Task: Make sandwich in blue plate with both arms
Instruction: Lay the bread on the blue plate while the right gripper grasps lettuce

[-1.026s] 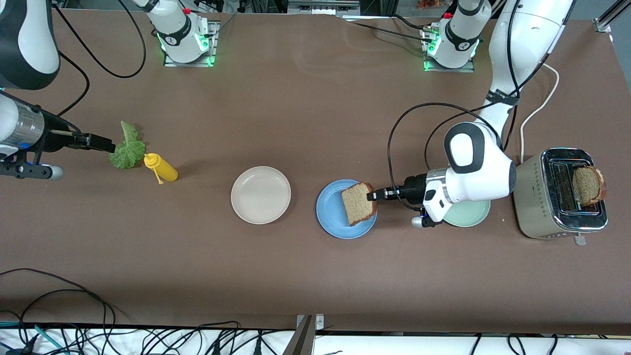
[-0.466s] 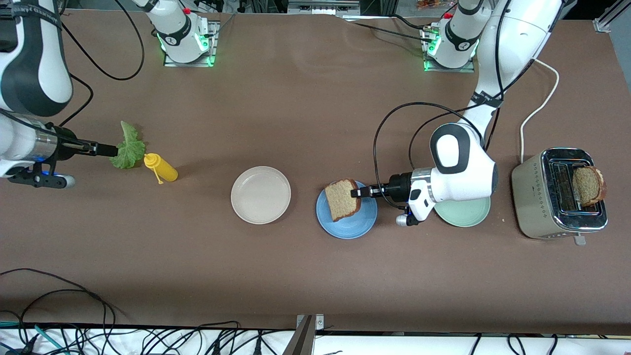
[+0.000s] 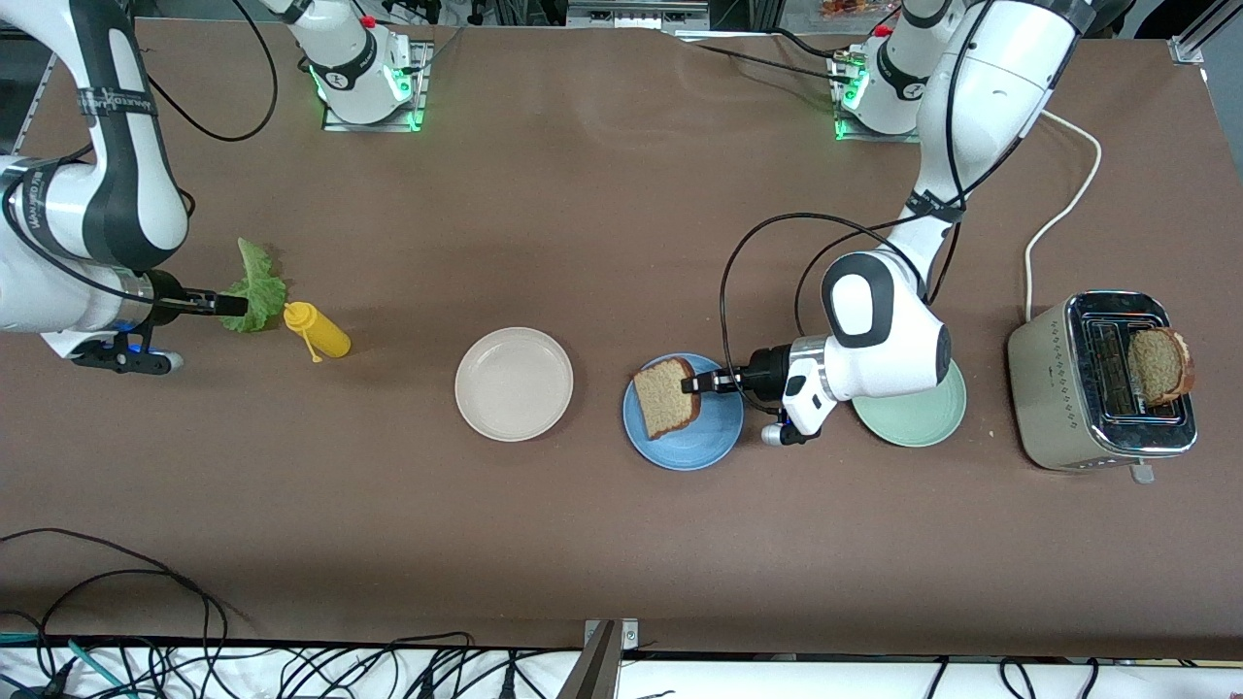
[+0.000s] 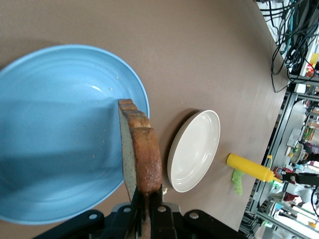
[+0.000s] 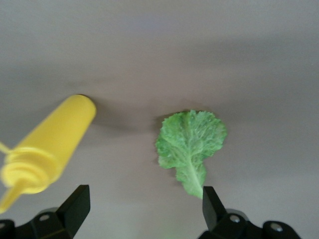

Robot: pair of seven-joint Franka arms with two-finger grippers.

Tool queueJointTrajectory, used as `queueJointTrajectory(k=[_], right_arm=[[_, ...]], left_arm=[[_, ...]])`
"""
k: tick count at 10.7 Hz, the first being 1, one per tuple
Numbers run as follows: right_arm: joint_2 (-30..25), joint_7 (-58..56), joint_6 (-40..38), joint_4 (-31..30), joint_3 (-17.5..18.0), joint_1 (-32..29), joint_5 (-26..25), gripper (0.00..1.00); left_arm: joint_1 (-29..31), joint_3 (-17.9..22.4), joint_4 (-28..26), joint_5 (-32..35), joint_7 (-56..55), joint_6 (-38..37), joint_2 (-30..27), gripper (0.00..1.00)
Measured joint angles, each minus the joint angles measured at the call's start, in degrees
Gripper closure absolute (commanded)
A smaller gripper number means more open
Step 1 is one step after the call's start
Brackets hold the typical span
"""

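My right gripper picks up the green lettuce leaf by its narrow stem end (image 5: 196, 185) next, to lay it over the bread slice.
My left gripper (image 3: 691, 384) is shut on a brown bread slice (image 3: 665, 396) and holds it tilted over the blue plate (image 3: 704, 439). In the left wrist view the slice (image 4: 141, 154) stands on edge between the fingers (image 4: 134, 201) above the blue plate (image 4: 55, 134). A second bread slice (image 3: 1159, 365) stands in the toaster (image 3: 1068, 398). My right gripper (image 3: 236, 304) is open, well above the green lettuce leaf (image 3: 254, 288) on the table. In the right wrist view the lettuce leaf (image 5: 192, 142) lies close to one fingertip (image 5: 209, 201).
A yellow squeeze bottle (image 3: 318, 330) lies beside the lettuce and shows in the right wrist view (image 5: 47, 147). A cream-white plate (image 3: 514, 383) sits beside the blue plate. A pale green plate (image 3: 923, 417) lies partly under the left arm. Cables run along the table's near edge.
My left gripper carried the bread slice toward the right arm's end, over the blue plate's middle. My right gripper moved toward the lettuce but is still well above it.
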Motion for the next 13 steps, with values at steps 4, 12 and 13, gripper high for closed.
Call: queueJointTrajectory(k=[4,12,13], right_arm=[[0.0,-4.3,10.2,-10.9,-3.7,-0.1,-0.1,0.00],[6.5,-10.9,23.4,-18.5,-6.7,-2.1,-0.1,0.38],[7.0,-11.3,23.8,-18.4,-6.7,-2.4,-0.1,0.58]], left_arm=[[0.1,0.3,0.0,0.0,8.4,0.1,0.4,1.00],[0.4,2.6,0.1,0.0,15.3,0.4,1.8,0.00],[0.7,3.8,0.1,0.0,18.2,0.4,1.9,0.00]])
